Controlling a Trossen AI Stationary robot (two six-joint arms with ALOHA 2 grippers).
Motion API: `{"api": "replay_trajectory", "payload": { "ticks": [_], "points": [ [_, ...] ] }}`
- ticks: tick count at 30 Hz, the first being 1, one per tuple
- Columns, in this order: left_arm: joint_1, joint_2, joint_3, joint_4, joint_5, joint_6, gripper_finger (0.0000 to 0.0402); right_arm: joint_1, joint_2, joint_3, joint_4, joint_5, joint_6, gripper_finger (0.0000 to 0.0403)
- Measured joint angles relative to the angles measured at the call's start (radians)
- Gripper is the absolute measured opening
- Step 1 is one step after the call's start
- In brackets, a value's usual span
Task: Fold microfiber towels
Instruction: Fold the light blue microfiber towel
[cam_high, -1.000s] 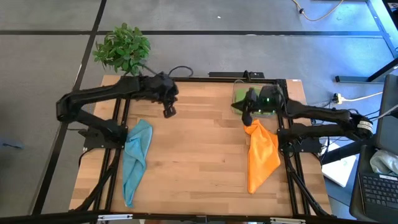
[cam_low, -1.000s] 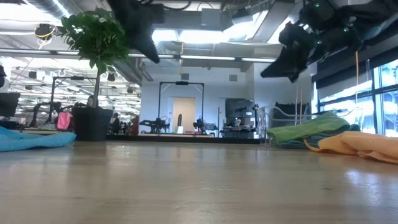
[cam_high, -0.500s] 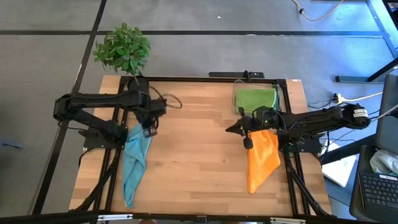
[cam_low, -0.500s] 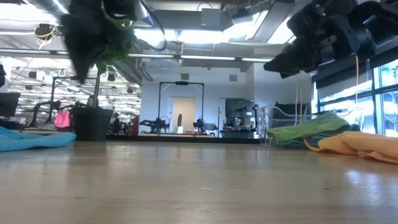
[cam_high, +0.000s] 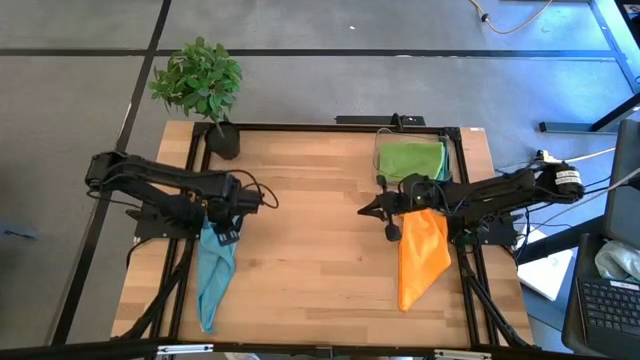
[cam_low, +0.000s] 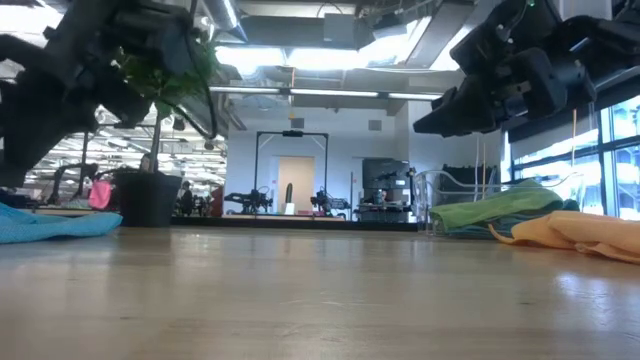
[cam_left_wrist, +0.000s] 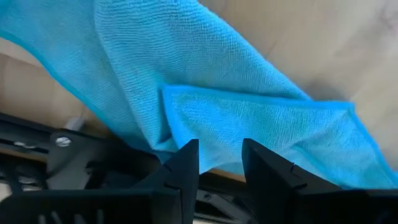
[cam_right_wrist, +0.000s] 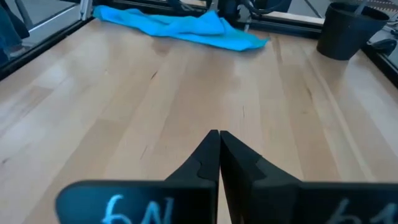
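The blue towel needs to be spread over the wood for folding. My left gripper will next grab the towel by its edge (cam_left_wrist: 217, 149) to do that.
A blue microfiber towel (cam_high: 212, 275) lies crumpled lengthwise along the table's left side, with a folded-over corner (cam_left_wrist: 261, 124) at its far end. My left gripper (cam_high: 228, 233) points down over that far end, open, its fingertips (cam_left_wrist: 221, 158) just above the cloth's edge; I cannot tell whether they touch it. An orange towel (cam_high: 420, 258) lies on the right side. My right gripper (cam_high: 364, 212) is shut, hovering over bare wood left of the orange towel's far end, with nothing in it (cam_right_wrist: 217, 142). A green towel (cam_high: 411, 160) lies in a clear bin.
The clear bin (cam_high: 380, 150) stands at the table's far right corner. A potted plant (cam_high: 200, 85) stands at the far left corner. Bare wood (cam_high: 310, 230) lies between the two towels. A black frame rail (cam_left_wrist: 81, 149) runs along the table's left edge under the blue towel's end.
My left gripper has swung from the far middle of the table toward the left and near, sunk, and tipped from slanting to pointing down over the blue towel's far end. My right gripper has come away from the bin toward the table's middle, lower. Both towels lie as before.
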Motion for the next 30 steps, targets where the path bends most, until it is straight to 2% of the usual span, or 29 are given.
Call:
{"api": "replay_trajectory", "payload": {
  "ticks": [9, 14, 17, 30],
  "points": [
    [0.053, 0.000, -0.124, 0.076, -0.002, -0.071, 0.0115, 0.000, 0.000, 0.000, 0.003, 0.000, 0.000, 0.0014],
    [0.101, 0.005, -0.151, 0.110, -0.027, -0.112, 0.0115, 0.000, 0.001, 0.000, 0.003, 0.000, 0.000, 0.0014],
    [0.126, 0.005, -0.161, 0.124, 0.020, -0.119, 0.0115, 0.000, 0.000, 0.000, 0.002, 0.000, 0.004, 0.0014],
    [0.131, 0.006, -0.228, 0.213, 0.015, -0.163, 0.0112, 0.000, 0.000, 0.000, -0.034, 0.000, 0.007, 0.0014]
  ]
}}
